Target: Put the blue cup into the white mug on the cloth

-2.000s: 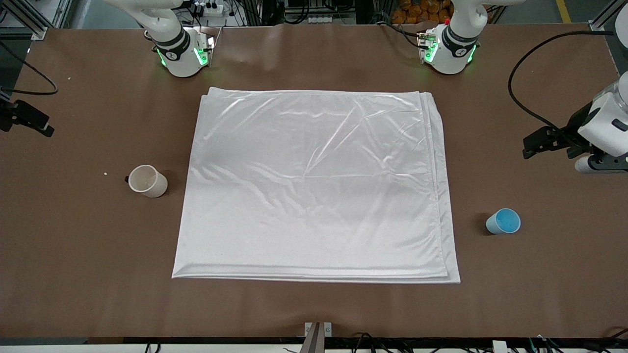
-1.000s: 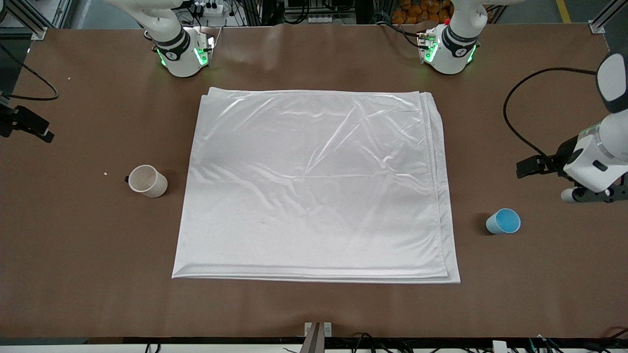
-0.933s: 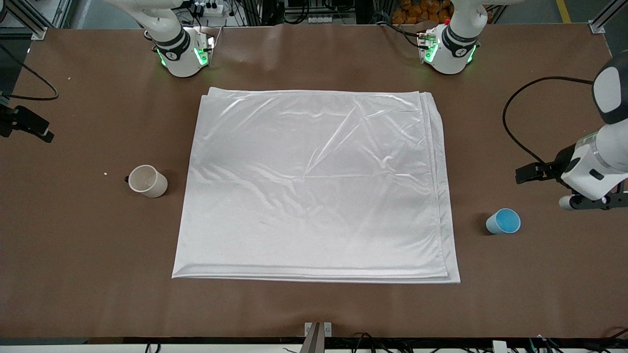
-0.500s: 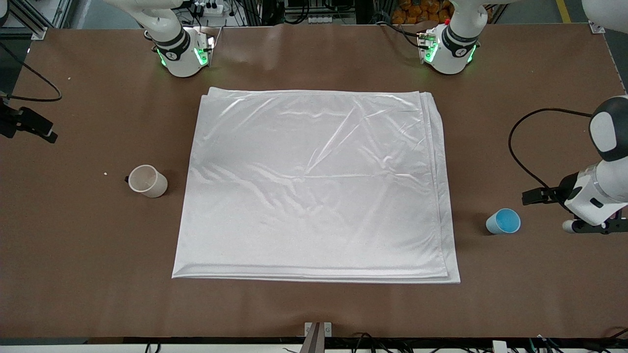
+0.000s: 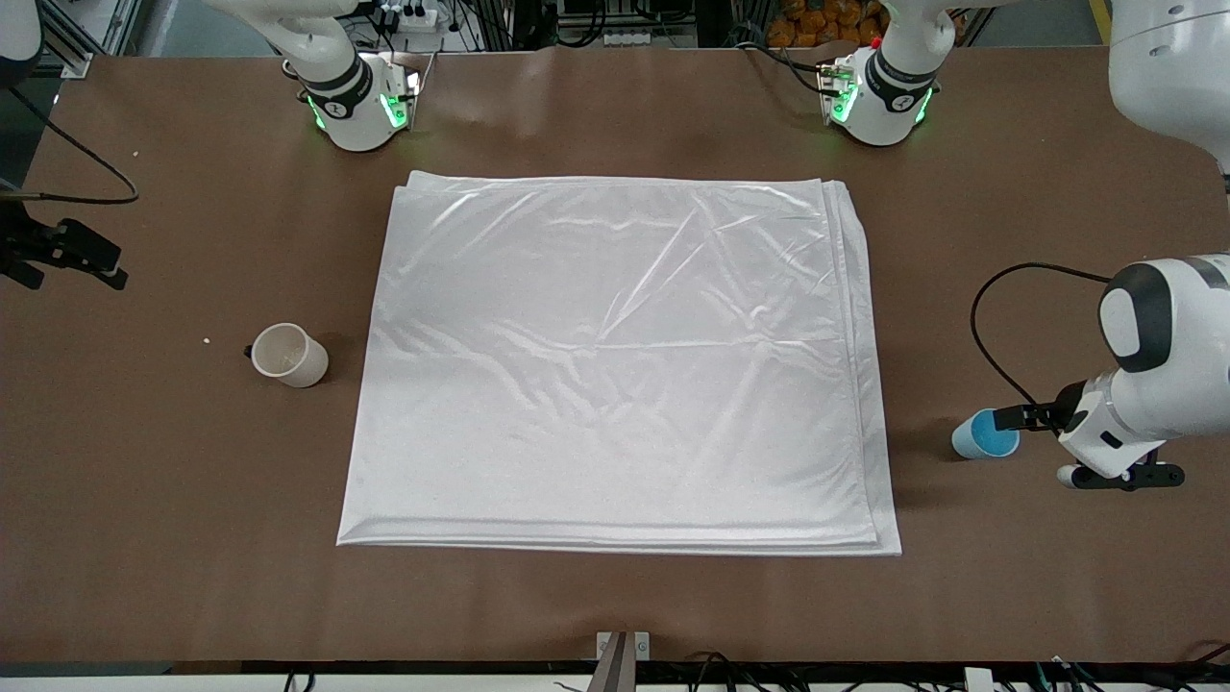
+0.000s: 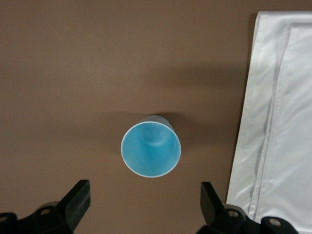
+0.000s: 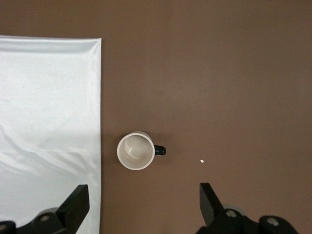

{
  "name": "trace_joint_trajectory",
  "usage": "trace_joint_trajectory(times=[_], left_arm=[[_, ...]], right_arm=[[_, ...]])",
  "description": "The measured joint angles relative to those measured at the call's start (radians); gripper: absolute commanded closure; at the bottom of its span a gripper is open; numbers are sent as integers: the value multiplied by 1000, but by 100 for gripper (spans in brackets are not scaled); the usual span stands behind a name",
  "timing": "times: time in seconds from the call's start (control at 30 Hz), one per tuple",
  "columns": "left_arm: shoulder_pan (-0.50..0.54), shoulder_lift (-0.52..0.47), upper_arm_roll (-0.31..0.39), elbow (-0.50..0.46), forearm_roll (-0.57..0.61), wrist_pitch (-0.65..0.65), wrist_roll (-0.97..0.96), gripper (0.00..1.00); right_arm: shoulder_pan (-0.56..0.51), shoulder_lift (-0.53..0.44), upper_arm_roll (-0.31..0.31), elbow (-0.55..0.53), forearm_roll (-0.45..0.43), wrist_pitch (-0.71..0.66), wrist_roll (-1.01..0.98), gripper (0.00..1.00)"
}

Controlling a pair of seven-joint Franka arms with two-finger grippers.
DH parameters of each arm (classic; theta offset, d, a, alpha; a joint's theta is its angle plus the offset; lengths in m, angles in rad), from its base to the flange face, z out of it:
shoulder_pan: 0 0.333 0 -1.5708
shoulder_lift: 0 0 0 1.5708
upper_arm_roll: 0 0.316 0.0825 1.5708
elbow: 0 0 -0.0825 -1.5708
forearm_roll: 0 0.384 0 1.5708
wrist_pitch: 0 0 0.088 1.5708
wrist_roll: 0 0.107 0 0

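Observation:
My left gripper is going to pick up the blue cup by its rim next, so that it can put the blue cup onto the white cloth beside the white mug.
The blue cup stands upright on the brown table beside the cloth, toward the left arm's end. In the left wrist view, my left gripper hangs open and empty over the table, close by the cup and above it. The white mug stands upright on the bare table beside the cloth, toward the right arm's end. In the right wrist view, my right gripper is open and empty high above the table, still well off from the mug, whose dark handle points away from the cloth.
A small white crumb lies on the table near the mug. The left arm's black cable loops over the table near the cup. The two arm bases stand at the table's edge farthest from the front camera.
My left arm has swung down the front view and lowered until its hand is at the blue cup. The right arm's hand shifted slightly. Cup, mug and cloth have not moved.

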State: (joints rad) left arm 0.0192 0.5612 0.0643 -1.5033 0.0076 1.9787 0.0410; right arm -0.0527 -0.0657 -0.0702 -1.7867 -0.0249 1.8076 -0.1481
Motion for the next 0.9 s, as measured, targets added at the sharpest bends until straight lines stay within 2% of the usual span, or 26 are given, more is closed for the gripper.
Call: trace_joint_trajectory(times=[0.43,0.87,0.9], left_arm=[[37,92,4,0,6,74,62,0],[59,172,2,0,6,171,94,0],[58,180,1,0,6,181,94,7]], right_arm=[[0,17,0,-119,0,89,-247,0],[-26,64,-3,-211,0,167,-642,0],[-33,74,-3,-213,1,181,-687,0]])
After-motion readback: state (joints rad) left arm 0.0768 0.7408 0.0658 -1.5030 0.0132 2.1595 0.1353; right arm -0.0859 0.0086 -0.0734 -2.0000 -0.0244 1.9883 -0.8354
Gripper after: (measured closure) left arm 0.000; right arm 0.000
